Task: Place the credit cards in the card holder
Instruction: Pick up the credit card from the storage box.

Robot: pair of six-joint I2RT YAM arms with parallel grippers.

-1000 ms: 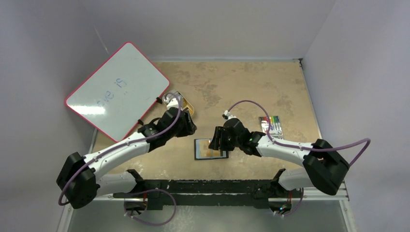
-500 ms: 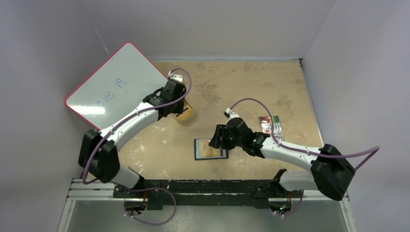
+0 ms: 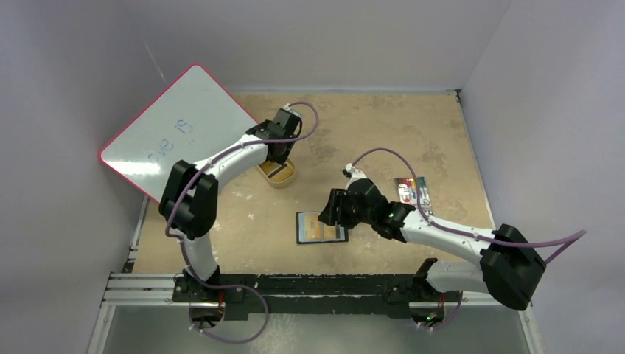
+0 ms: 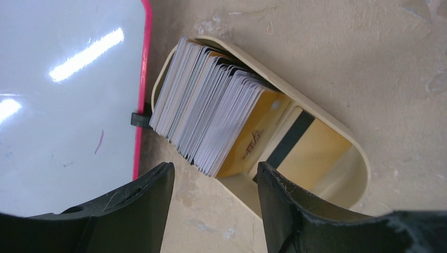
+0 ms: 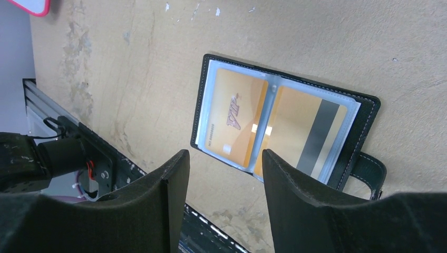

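My left gripper grabs the front standing credit card across its sides at the card's near end next, which leaves the rest to enter the card holder.
The card holder lies open near the table's front, black with clear sleeves. Two gold credit cards sit in its sleeves, one showing a dark stripe. My right gripper hovers over its near edge, open and empty; from above it is at the holder's right side. More credit cards stand fanned in a gold oval tin, with a striped gold card lying in front of them. My left gripper hangs open and empty just above that tin.
A pink-rimmed whiteboard leans at the left, its edge close beside the tin. A small multicoloured striped item lies right of the holder. The metal rail runs along the front edge.
The left arm has stretched toward the back, carrying its gripper from the tin's near side to above it, jaws widening. The right arm has barely shifted.
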